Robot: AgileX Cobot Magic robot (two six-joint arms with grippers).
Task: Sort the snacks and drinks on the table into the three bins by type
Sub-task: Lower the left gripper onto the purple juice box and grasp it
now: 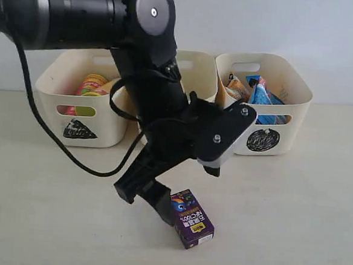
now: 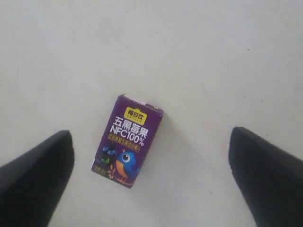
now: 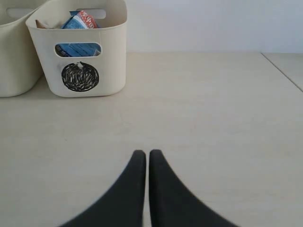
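Note:
I will next pick up the juice carton [image 1: 191,219] with my left gripper by the carton's long narrow sides. Then I can sort it into the middle bin [image 1: 199,67].
A dark purple juice carton [image 1: 191,219] [image 2: 128,140] lies flat on the beige table [image 1: 292,207]. My left gripper [image 1: 150,198] [image 2: 151,135] hangs open just above it; the carton sits between the black fingers [image 2: 40,175], closer to one of them and touching neither. The triangle bin [image 1: 51,99] holds chip cans [image 1: 92,85]. The circle bin [image 1: 293,107] [image 3: 111,56] holds foil bags [image 1: 259,93] [image 3: 79,21]. The middle bin [image 1: 199,67] is mostly hidden behind the arm. My right gripper [image 3: 144,154] is shut and empty, low over bare table.
My left arm [image 1: 160,107] fills the middle of the exterior view and its cable [image 1: 55,136] loops down in front of the triangle bin. A table edge [image 3: 283,72] runs along the far right in the right wrist view.

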